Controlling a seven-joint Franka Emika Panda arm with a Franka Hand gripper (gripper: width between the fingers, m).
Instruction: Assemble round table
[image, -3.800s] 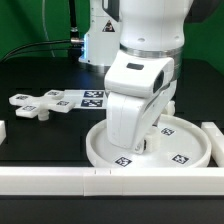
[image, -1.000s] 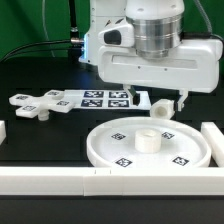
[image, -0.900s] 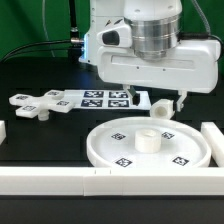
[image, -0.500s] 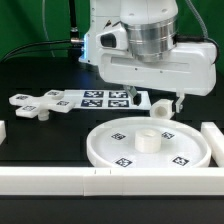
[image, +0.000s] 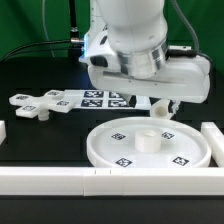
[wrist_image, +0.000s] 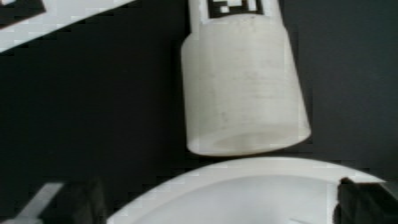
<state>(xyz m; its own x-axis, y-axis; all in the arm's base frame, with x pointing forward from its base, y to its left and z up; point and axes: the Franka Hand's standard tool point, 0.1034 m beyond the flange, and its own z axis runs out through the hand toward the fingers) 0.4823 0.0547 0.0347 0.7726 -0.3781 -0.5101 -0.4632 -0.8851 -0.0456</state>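
The gripper isn't ready to close yet and needs to lower about 3 cm and move about 3 cm away from the disc, toward the short cylinder post (wrist_image: 240, 90), first. The post lies beyond the robot's fingers in the wrist view, above the disc's rim (wrist_image: 249, 195), so closing now would miss it.
The large rimmed disc (image: 150, 147) lies flat near the front bar, its central hub (image: 148, 140) pointing up. The short cylinder post (image: 160, 109) lies on its side just behind the disc. In the wrist view the post (wrist_image: 240, 90) fills the middle, with a tag on its far end, and the disc's rim (wrist_image: 249, 195) curves below it. My gripper (image: 166, 101) hangs open above the post and the disc's back edge, and both dark fingertips (wrist_image: 365, 195) are free of anything. The flat cross-shaped piece (image: 35, 105) rests at the exterior view's left.
The marker board (image: 95, 98) lies behind the disc, between the cross piece and the post. A long white bar (image: 100, 180) edges the front of the black surface. A white block (image: 212, 135) stands at the exterior view's right.
My arm has lifted off the disc and drawn back behind it. Over the last second the wrist has turned and tilted above the post. The jaws have opened wider.
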